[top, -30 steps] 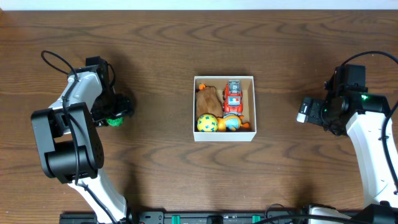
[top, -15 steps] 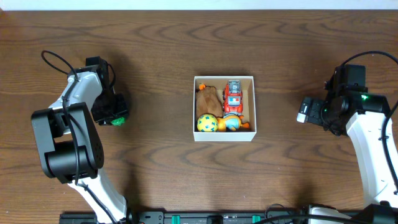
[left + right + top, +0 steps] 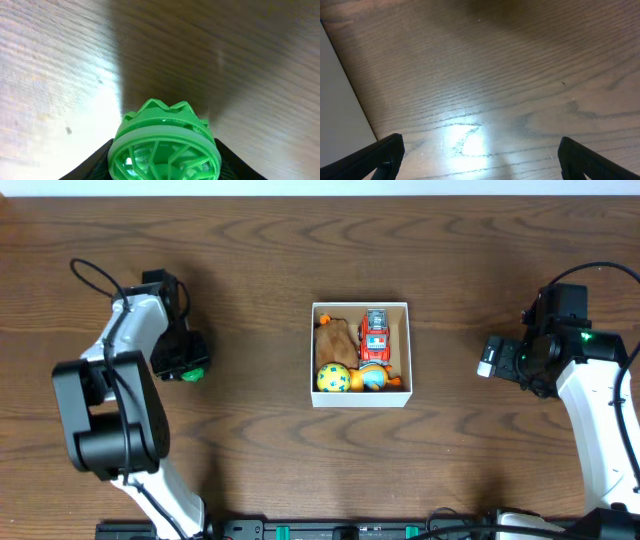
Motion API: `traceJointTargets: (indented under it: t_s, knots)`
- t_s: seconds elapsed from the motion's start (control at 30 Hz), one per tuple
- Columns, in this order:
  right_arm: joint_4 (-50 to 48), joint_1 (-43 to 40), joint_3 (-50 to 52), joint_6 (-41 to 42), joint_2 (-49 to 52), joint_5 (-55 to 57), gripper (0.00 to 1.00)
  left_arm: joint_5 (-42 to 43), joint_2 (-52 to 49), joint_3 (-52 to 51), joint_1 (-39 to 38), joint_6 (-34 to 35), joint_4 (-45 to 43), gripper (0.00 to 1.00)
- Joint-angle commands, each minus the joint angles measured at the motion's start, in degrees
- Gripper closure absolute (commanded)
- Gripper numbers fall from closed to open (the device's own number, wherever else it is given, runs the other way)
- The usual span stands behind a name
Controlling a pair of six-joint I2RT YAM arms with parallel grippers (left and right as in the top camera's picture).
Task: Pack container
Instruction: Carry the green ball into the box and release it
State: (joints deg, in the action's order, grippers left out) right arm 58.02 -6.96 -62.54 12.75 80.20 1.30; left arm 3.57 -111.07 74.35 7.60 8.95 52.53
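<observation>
My left gripper's black fingers hold the green [image 3: 190,374] ribbed plastic toy by its sides; it would come up if lifted now.
The container [image 3: 361,399], a square white box with low walls, sits at the table's middle. It holds a brown toy [image 3: 337,338], a red toy truck [image 3: 375,333], a yellow ball [image 3: 333,379] and an orange-and-blue toy [image 3: 372,377]. My left gripper [image 3: 186,363] is at the far left, shut on a green ribbed plastic toy [image 3: 165,147], seen close up between its black fingers in the left wrist view. A bit of green [image 3: 190,374] shows under it from overhead. My right gripper [image 3: 492,356] is open and empty at the far right, over bare wood.
The dark wooden table [image 3: 260,450] stretches around the box. A pale edge [image 3: 340,100] shows at the left of the right wrist view. A black cable [image 3: 95,278] loops behind the left arm.
The left arm has shifted slightly, and the green toy now sits further under the gripper. The right arm and the box have not moved.
</observation>
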Motion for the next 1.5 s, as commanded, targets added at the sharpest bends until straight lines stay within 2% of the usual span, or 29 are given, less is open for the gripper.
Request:
traceJointTargets:
  t_s: [0.0, 0.2, 0.4, 0.57, 0.83, 0.93, 1.07, 1.1, 1.3, 1.47]
  knots:
    - [-0.02, -0.37, 0.09, -0.85, 0.07, 0.17, 0.01, 3.76, 7.98, 2.82, -4.37, -0.31, 1.81, 0.71]
    - [-0.39, -0.37, 0.09, -0.85, 0.07, 0.17, 0.01, 4.17, 21.07, 3.30, -17.75, -0.33, 2.58, 0.71]
    - [-0.37, -0.37, 0.09, -0.85, 0.07, 0.15, 0.01, 3.30, 27.71, 3.30, -34.93, -1.68, -5.27, 0.72]
    - [-0.33, -0.37, 0.09, -0.85, 0.07, 0.17, 0.01, 3.08, 24.41, 3.30, -44.65, -3.37, -12.44, 0.73]
    - [-0.33, -0.37, 0.09, -0.85, 0.07, 0.17, 0.01, 3.82, 12.31, 3.30, -50.58, -3.32, -17.07, 0.71]
    - [-0.35, -0.37, 0.09, -0.85, 0.07, 0.17, 0.01, 3.87, 9.16, 3.30, -51.49, -3.34, -17.07, 0.47]
    - [-0.37, -0.37, 0.09, -0.85, 0.07, 0.17, 0.01, 3.91, 8.85, 3.48, -51.60, -3.37, -16.81, 0.07]
    - [-0.35, -0.37, 0.09, -0.85, 0.07, 0.17, 0.01, 3.91, 9.16, 3.89, -51.49, -3.39, -16.50, 0.02]
    - [-0.74, -0.35, 0.09, -0.85, 0.07, 0.20, 0.01, -0.11, 14.32, 8.90, -49.11, -3.39, -10.67, 0.02]
    - [-1.64, 0.68, -0.33, -1.29, 0.04, 0.15, 0.01, -3.19, 21.94, 9.27, -42.36, -3.37, -8.31, 0.02]
